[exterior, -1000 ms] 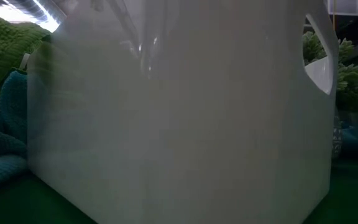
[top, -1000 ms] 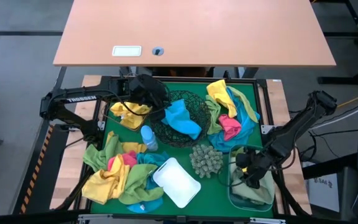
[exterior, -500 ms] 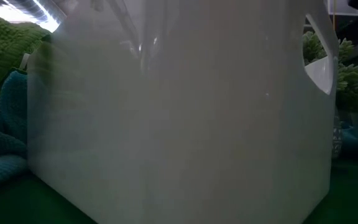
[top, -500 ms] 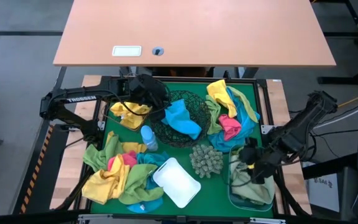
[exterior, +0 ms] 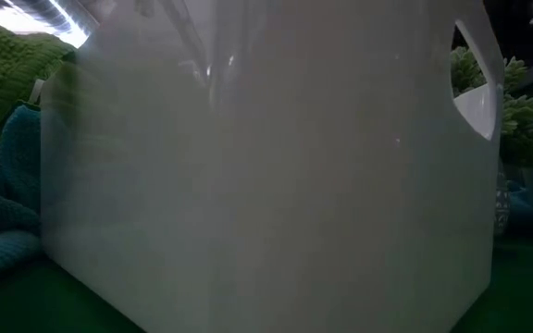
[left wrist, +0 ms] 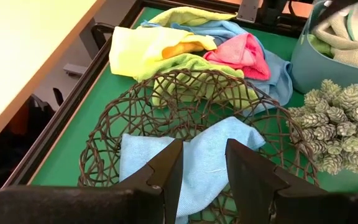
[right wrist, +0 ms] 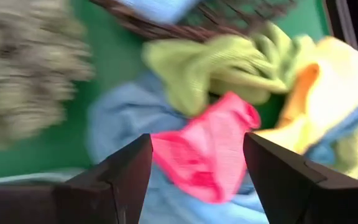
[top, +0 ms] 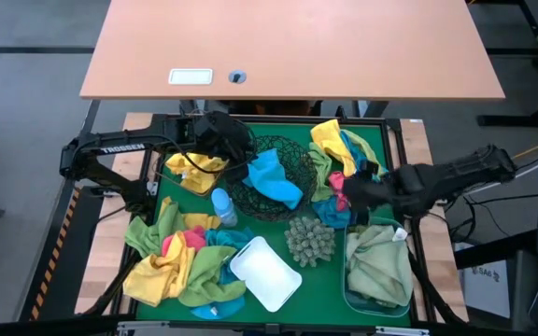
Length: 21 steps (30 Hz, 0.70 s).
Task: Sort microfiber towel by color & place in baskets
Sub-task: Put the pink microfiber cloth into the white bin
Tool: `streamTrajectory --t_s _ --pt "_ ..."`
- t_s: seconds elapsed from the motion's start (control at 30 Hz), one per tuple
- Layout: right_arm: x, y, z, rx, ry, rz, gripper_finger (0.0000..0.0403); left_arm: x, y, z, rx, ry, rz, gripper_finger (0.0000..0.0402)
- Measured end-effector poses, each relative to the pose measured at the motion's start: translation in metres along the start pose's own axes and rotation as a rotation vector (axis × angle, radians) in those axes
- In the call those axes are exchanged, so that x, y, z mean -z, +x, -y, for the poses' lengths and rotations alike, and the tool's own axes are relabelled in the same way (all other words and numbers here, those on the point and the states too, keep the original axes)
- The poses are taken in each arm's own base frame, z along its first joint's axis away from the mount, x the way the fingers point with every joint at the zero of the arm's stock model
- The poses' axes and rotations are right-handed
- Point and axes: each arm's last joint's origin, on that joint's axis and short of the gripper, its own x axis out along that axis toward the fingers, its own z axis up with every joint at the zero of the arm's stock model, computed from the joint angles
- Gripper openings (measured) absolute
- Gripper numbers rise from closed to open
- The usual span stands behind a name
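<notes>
The right gripper grips the towel by its bunched middle fold [top: 337,181] next, to sort the pink towel into the white tub [top: 264,273].
My left gripper [top: 239,154] [left wrist: 202,165] hangs open over the far left rim of the round black wire bowl [top: 292,149], above the blue towel [left wrist: 194,168] lying in it. My right gripper [top: 348,193] [right wrist: 197,155] is open above the far right pile of towels [top: 344,163], over a pink towel [right wrist: 207,158] that lies on blue and green ones. The translucent blue tub [top: 348,280] at the near right holds green towels [top: 381,266]. The white tub [top: 264,273] stands at the near middle, next to a second towel pile [top: 180,257].
A grey-green potted plant [top: 309,240] sits between the bowl and the tubs. A small blue bottle [top: 222,207] stands left of the bowl, with a yellow towel [top: 194,170] beyond it. In the low view the white tub's wall [exterior: 266,185] blocks nearly everything.
My right gripper has risen out of the translucent blue tub and swung toward the table's far edge and left. It stays open and now hangs over the far right pile. The green towels stay in the tub.
</notes>
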Motion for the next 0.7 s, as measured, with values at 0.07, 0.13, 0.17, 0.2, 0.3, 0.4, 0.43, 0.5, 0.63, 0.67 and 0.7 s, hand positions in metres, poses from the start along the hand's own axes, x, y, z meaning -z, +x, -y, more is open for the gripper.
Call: streamTrajectory --t_s 0.07,0.13,0.17,0.2,0.3,0.4,0.43,0.5,0.63,0.67,0.7 --pt "0.0 0.013 0.011 0.032 0.026 -0.027 0.0253 0.0 0.0 0.0 0.0 0.0 0.0 0.0115" --pt "0.0 0.025 0.02 0.029 0.044 -0.041 0.0253 0.0 0.0 0.0 0.0 0.0 0.0 0.0115" --pt "0.001 0.03 0.024 0.024 0.051 -0.048 0.0253 0.0 0.0 0.0 0.0 0.0 0.0 0.0115" --pt "0.002 0.036 0.027 0.016 0.056 -0.055 0.0253 0.0 0.0 0.0 0.0 0.0 0.0 0.0115" --pt "0.006 0.052 0.034 -0.001 0.068 -0.068 0.0253 0.0 0.0 0.0 0.0 0.0 0.0 0.0115" --pt "0.011 0.064 0.038 -0.004 0.074 -0.079 0.0253 0.0 0.0 0.0 0.0 0.0 0.0 0.0115" --pt "0.014 0.068 0.039 -0.009 0.073 -0.086 0.0253 0.0 0.0 0.0 0.0 0.0 0.0 0.0115" --pt "0.018 0.075 0.04 -0.023 0.072 -0.1 0.0253 0.0 0.0 0.0 0.0 0.0 0.0 0.0115" --pt "0.026 0.088 0.04 -0.035 0.089 -0.101 0.0253 0.0 0.0 0.0 0.0 0.0 -0.001 0.0115" --pt "0.028 0.091 0.04 -0.034 0.088 -0.103 0.0253 0.0 0.0 0.0 0.0 0.0 -0.001 0.0115" --pt "0.03 0.094 0.039 -0.031 0.088 -0.103 0.0253 0.0 0.0 0.0 0.0 0.0 -0.001 0.0115"
